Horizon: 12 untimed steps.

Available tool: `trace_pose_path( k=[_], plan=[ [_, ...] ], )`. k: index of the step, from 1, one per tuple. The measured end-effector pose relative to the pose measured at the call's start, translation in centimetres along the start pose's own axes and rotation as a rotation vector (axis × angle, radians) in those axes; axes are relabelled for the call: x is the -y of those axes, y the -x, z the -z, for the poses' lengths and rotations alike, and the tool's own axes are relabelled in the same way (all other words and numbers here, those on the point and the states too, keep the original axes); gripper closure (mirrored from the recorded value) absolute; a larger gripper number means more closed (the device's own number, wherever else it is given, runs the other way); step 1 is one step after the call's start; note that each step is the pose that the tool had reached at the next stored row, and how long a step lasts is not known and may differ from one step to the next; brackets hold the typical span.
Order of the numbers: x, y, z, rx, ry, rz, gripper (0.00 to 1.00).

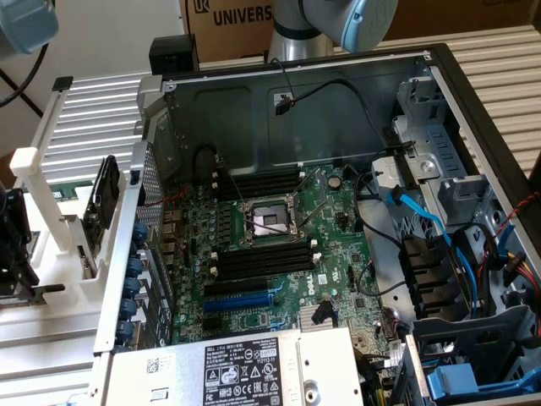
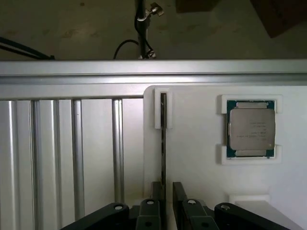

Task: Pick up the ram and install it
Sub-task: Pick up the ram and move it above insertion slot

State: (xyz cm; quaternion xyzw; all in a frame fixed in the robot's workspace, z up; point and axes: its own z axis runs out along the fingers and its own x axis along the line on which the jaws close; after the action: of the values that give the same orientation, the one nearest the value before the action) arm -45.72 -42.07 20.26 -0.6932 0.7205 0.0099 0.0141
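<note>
I need to grab the ram with my gripper next by the bare middle of its upper edge [image 2: 163, 191], because the white holder [image 2: 168, 110] hugs the end of the ram.
The ram [image 2: 163, 139] is a long, thin dark stick seen edge-on, standing in a slot of the white fixture [image 2: 196, 158]. My gripper [image 2: 167, 191] is open at the near end of the stick. One finger [image 2: 157, 194] sits right beside the stick's edge and the other finger [image 2: 178, 194] stands apart from it. In the exterior view the gripper [image 1: 15, 245] is at the far left, over the white fixture [image 1: 51, 254], well away from the open computer case. The black memory slots [image 1: 262, 258] with white end clips flank the processor socket [image 1: 269, 222] on the motherboard.
A processor chip [image 2: 251, 128] rests in its own white cradle beside the ram. An aluminium rail [image 2: 96, 72] borders the fixture. A dark flat part [image 1: 101, 203] stands upright between fixture and case. Inside the case are a blue expansion slot [image 1: 245, 300], blue cables [image 1: 423, 220] and the case wall [image 1: 139, 220].
</note>
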Motion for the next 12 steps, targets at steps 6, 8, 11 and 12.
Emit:
trace_pose_path(
  k=[6,8,11,12],
  plan=[
    [-0.01,0.03,-0.14,-0.0068,-0.0002,-0.002,0.76],
    [-0.01,0.03,-0.26,-0.0059,0.0,-0.002,0.76],
    [-0.01,0.03,-0.26,-0.006,0.0003,-0.002,0.76],
    [-0.01,0.03,-0.26,-0.006,0.0003,-0.002,0.76]
  ],
)
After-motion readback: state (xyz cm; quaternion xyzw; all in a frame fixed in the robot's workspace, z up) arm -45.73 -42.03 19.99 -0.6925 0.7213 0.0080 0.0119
